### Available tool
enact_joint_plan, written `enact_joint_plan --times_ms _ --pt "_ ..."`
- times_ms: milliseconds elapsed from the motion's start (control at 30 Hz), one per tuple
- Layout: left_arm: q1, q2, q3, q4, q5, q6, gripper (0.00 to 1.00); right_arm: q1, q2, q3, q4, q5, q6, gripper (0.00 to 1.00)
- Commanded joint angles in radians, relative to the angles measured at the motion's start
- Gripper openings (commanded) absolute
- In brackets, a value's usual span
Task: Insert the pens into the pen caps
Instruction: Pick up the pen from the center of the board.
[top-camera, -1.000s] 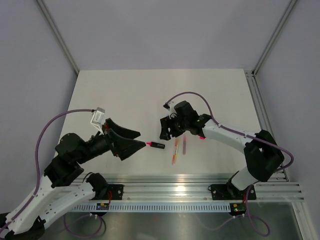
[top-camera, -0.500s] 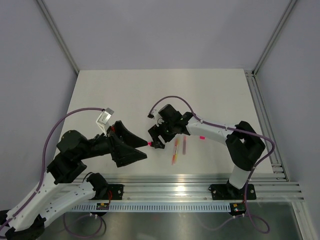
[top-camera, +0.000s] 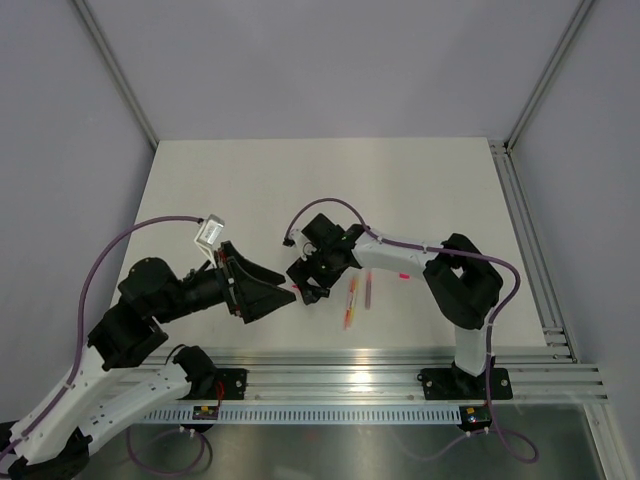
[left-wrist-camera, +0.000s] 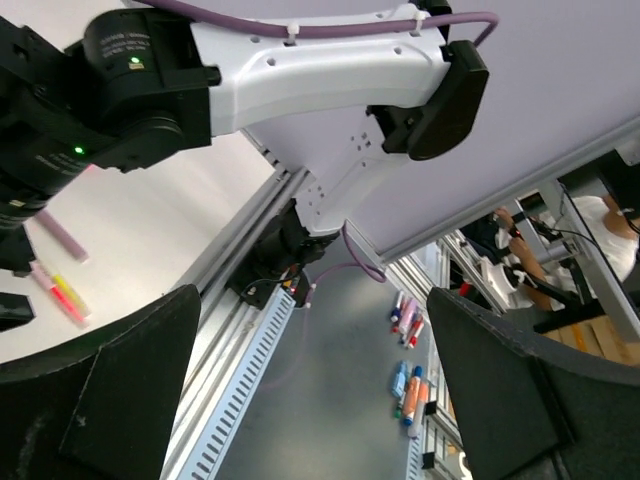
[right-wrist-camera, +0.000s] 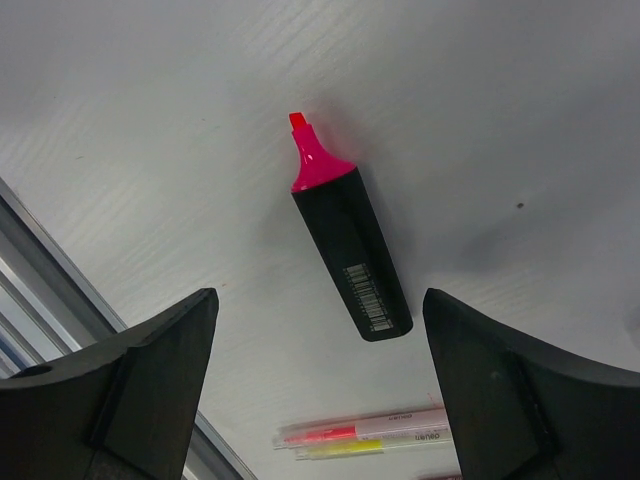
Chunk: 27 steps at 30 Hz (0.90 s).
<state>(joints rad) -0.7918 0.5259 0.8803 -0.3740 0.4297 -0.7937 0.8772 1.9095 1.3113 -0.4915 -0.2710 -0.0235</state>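
Observation:
My right gripper should first move down about 2 cm and to the left about 2 cm and only then close on the pen's body, since most of the black pen's body (right-wrist-camera: 356, 260) lies beyond my gripper's fingers.
A black-barrelled pen (right-wrist-camera: 350, 250) with a bare pink tip lies flat on the white table (top-camera: 420, 190). My right gripper (right-wrist-camera: 318, 296) hovers over it, open, with only the barrel's lower end between the fingers and touching neither. From above, the right gripper (top-camera: 308, 276) hides the barrel and only the pink tip (top-camera: 297, 290) shows. My left gripper (top-camera: 284, 287) stands open and empty just left of that tip; in its wrist view the left gripper (left-wrist-camera: 312, 296) faces out past the table edge. Thin pens (right-wrist-camera: 372, 433) lie side by side nearby. A pink pen cap (top-camera: 403, 274) sits beside the right forearm.
The thin pens (top-camera: 351, 302) lie just right of both grippers, near the table's front edge and the metal rail (top-camera: 400, 378). The right arm (left-wrist-camera: 300, 80) stretches across the left wrist view. Spare markers (left-wrist-camera: 408, 385) lie on the floor beyond the rail.
My right gripper has swung left from the thin pens to above the black pen and opened wider. The left gripper has drawn back slightly from the pink tip, still open.

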Motion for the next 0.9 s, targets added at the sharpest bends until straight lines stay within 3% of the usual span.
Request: enact_joint_plan --times_ms 0,367,600,667,867 --pt "0.002 -0.001 0.069 -0.031 -0.111 0.034 0.99 0.023 0.020 0.051 -0.036 0.013 -0.033 0.91" --pt "0.003 -0.044 0.051 -0.065 -0.201 0.076 0.99 0.052 0.085 0.112 -0.073 0.047 -0.024 0.91" --pt "0.003 -0.067 0.026 -0.103 -0.269 0.085 0.99 0.065 0.109 0.131 -0.088 0.064 -0.026 0.83" --pt "0.002 -0.060 0.040 -0.127 -0.301 0.082 0.99 0.069 0.112 0.134 -0.091 0.067 -0.026 0.80" --pt "0.003 0.017 0.117 -0.229 -0.376 0.053 0.99 0.075 0.143 0.155 -0.081 0.111 -0.013 0.82"
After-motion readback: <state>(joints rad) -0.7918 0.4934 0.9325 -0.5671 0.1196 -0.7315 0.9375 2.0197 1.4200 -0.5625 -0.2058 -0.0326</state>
